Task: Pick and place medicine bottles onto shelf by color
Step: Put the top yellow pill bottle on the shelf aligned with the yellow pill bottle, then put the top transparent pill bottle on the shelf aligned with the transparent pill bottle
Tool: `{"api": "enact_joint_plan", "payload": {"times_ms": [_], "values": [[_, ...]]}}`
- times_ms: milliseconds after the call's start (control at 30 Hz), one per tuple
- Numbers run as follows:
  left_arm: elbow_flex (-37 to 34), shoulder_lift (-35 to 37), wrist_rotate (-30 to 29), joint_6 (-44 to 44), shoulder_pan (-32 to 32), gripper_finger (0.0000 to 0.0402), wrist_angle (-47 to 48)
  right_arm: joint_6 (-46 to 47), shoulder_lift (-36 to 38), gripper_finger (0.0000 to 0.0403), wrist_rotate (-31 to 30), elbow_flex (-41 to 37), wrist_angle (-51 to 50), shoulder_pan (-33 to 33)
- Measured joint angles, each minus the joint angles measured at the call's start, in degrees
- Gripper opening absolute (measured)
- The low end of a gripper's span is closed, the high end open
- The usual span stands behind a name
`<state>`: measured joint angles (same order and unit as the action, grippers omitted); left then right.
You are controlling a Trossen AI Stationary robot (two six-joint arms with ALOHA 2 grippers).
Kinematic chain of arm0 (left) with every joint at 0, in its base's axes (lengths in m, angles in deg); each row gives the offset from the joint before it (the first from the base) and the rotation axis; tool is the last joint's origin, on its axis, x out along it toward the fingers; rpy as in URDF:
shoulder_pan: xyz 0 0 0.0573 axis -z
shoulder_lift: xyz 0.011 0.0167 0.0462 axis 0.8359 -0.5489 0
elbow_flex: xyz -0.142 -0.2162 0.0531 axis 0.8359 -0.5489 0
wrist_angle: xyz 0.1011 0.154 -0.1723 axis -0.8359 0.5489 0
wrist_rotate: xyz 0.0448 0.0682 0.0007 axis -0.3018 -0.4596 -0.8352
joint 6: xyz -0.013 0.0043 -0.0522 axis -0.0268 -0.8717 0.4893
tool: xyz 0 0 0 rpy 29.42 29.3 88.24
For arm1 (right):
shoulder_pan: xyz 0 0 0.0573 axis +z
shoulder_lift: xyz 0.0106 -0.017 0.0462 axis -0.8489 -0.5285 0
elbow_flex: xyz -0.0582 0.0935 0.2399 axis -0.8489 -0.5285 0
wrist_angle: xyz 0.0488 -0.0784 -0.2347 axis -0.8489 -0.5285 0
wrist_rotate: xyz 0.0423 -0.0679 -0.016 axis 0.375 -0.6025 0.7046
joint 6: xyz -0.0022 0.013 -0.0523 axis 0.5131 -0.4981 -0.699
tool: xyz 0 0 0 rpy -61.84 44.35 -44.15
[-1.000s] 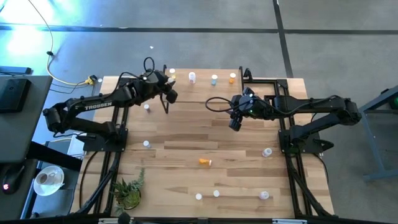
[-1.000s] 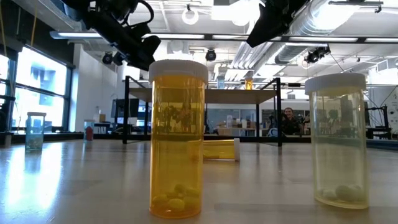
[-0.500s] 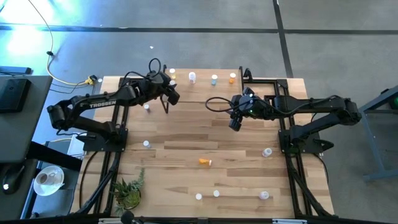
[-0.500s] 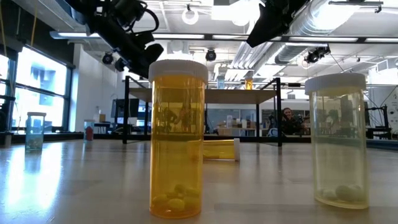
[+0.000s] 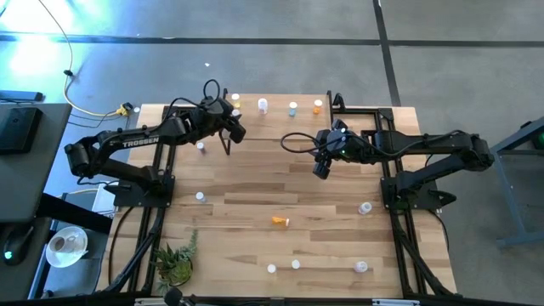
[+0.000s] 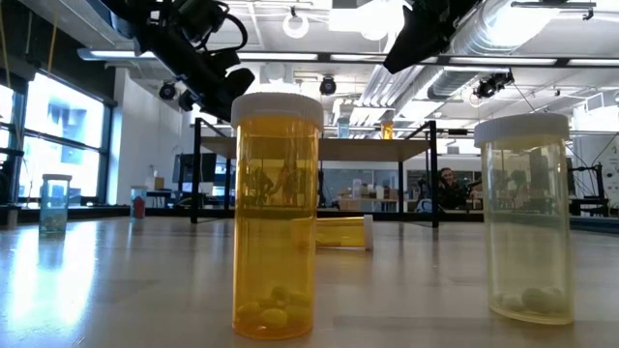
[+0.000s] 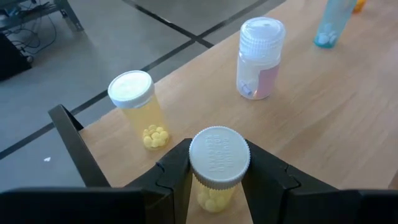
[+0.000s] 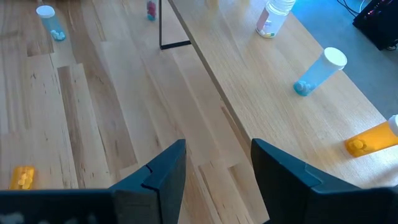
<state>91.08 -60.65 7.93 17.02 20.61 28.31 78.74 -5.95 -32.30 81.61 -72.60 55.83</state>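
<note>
The held yellowish bottle's lower end sits on the shelf board (image 5: 265,125) (image 7: 216,218), so my left gripper opens now. The bottle would remain upright there.
The shelf (image 5: 280,119) stands at the table's far edge with a yellowish bottle (image 7: 138,107), a white one (image 7: 260,62), a bluish one (image 7: 329,25) and an orange one (image 5: 317,106) on its board. My left gripper (image 5: 231,127) hovers over the shelf's left end, shut on a yellowish bottle (image 7: 217,165) with a white cap. My right gripper (image 8: 214,171) hangs open above mid-table, near the shelf's right part, holding nothing. More medicine bottles stand on the table, and an orange one (image 5: 280,221) lies on its side. My left gripper pinches the yellowish bottle between its two fingers at the cap's rim and the body just under it (image 7: 194,167). The fingers (image 7: 174,177) come slanting down from the table's left side. The bottle stands upright, cap up; its base shows below the cap, on the shelf board.
Loose bottles stand at the table's left (image 5: 200,196), right (image 5: 365,206) and near edge (image 5: 295,264). An orange bottle (image 6: 276,217) and a yellowish one (image 6: 527,217) stand close to the low camera. A small plant (image 5: 176,263) sits at the near left corner.
</note>
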Motion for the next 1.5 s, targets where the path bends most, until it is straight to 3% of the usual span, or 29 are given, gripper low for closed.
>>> {"api": "enact_joint_plan", "payload": {"times_ms": [500,1033,1500], "values": [[0.0,0.0,0.57,0.0,0.0,0.0113,-0.36,0.0,0.01,0.0172,0.0,0.0,0.0,-0.01],[0.0,0.0,0.59,0.02,0.0,0.0175,-2.82,0.02,0.0,0.0172,0.0,0.0,-0.02,0.0],[0.0,4.64,2.45,0.02,0.02,0.0175,-3.75,-0.88,0.02,0.0172,0.0,0.0,-0.26,0.0]]}}
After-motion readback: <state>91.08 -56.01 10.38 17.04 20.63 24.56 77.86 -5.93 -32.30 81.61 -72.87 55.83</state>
